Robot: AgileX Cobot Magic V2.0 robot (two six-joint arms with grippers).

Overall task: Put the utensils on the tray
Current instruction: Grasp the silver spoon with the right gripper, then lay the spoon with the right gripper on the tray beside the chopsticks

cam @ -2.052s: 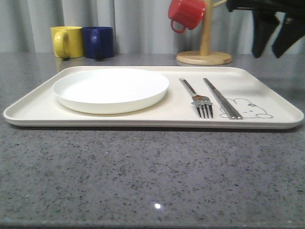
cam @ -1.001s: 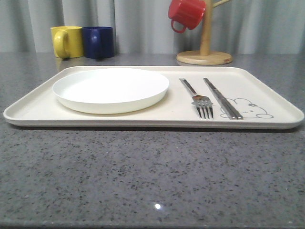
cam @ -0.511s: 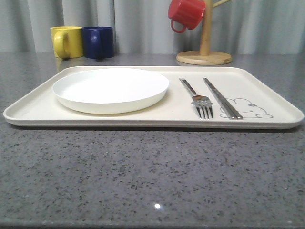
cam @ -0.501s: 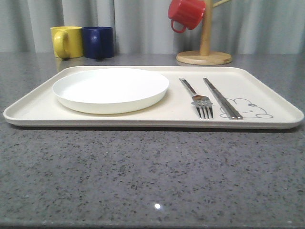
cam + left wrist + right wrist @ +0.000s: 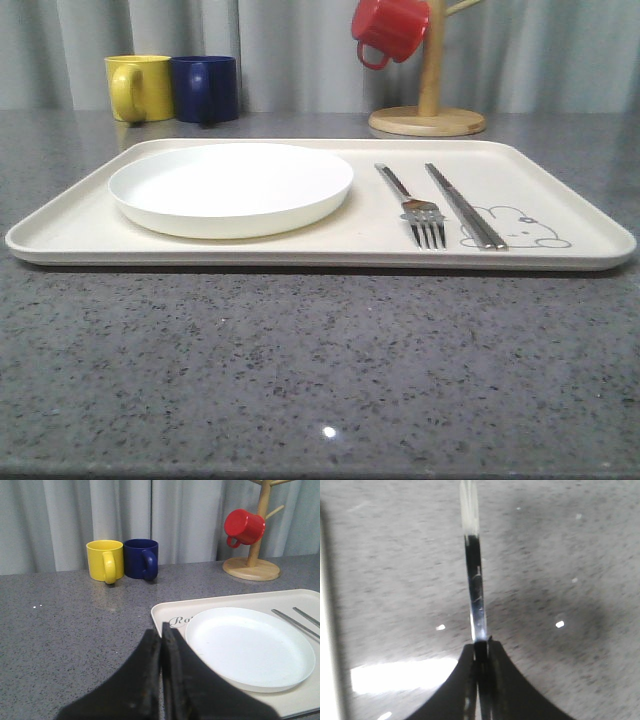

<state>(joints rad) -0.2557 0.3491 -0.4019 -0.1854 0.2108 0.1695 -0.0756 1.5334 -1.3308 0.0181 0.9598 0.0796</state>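
The slim utensil is over the speckled countertop, short of the cream tray, so my right gripper needs to keep holding it and move about 16 cm across, over the tray, and about 6 cm down before letting go.
The cream tray (image 5: 80,226) lies across the grey table. On its right part a silver fork (image 5: 415,205) and a pair of chopsticks (image 5: 462,205) rest side by side, beside the rabbit drawing. In the right wrist view my right gripper (image 5: 481,642) is shut on the end of a slim shiny silver utensil (image 5: 475,585) that sticks out straight over the speckled countertop; its far end is blurred. My left gripper (image 5: 161,630) is shut with nothing in it, above the tray's corner (image 5: 170,611) by the script lettering.
A round white plate (image 5: 230,185) takes up the tray's left half. Yellow (image 5: 138,87) and blue (image 5: 205,88) mugs stand at the back left. At the back right a wooden mug tree (image 5: 428,118) holds a red mug (image 5: 390,28).
The dark right arm seen at the upper right two seconds ago has left the front view. Fork, chopsticks and plate have not moved.
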